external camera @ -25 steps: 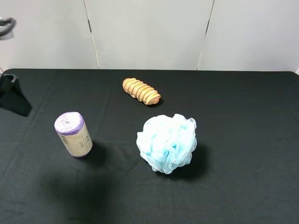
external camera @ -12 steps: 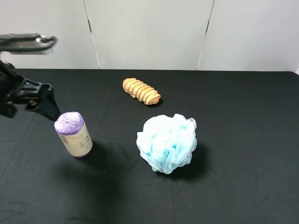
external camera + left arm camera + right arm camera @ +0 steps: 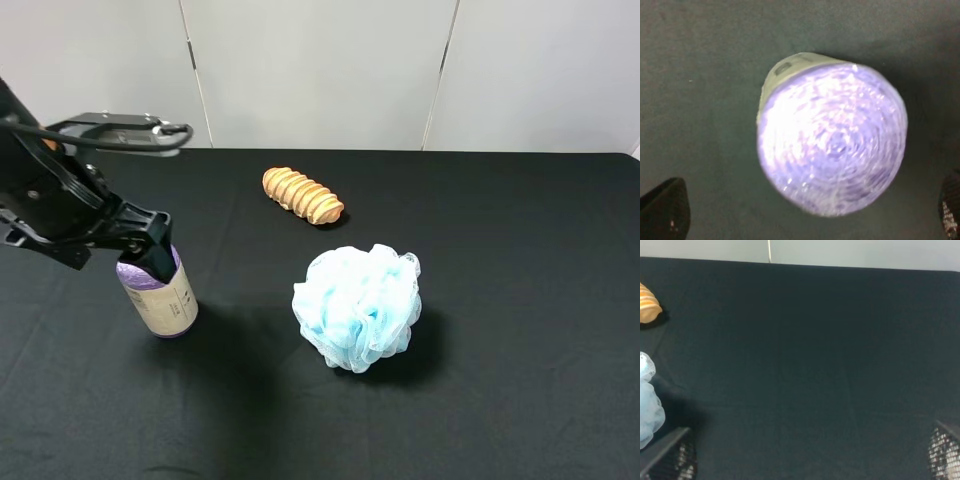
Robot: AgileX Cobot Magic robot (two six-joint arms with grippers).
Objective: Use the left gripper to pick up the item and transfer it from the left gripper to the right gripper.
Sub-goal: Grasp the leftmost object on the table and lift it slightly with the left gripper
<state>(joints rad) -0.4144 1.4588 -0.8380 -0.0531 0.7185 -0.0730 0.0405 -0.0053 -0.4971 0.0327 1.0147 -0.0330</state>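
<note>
The roll's cream printed label (image 3: 166, 302) should stay free for my right gripper. My left gripper needs to grab the roll by its upright purple top end (image 3: 146, 272) next.
The item (image 3: 166, 301), a roll with purple ends and a cream printed label, stands upright on the black table at the left. My left gripper (image 3: 148, 257) hovers right over its top end, open and empty. In the left wrist view the purple top of the item (image 3: 832, 145) fills the middle, and the left gripper (image 3: 807, 215) shows only its two fingertips (image 3: 665, 212) at the frame corners, wide apart. My right gripper (image 3: 807, 455) is open and empty above bare table; it does not show in the exterior view.
A ribbed tan bread roll (image 3: 302, 195) lies at the back middle of the table. A fluffy light-blue mesh sponge (image 3: 358, 305) sits in the middle, to the right of the item. Both also show at the edge of the right wrist view, the sponge (image 3: 647, 410) and the bread roll (image 3: 647, 307).
My left arm has come in from the left edge and now hangs over the top of the item. The item, sponge and bread roll have not moved.
</note>
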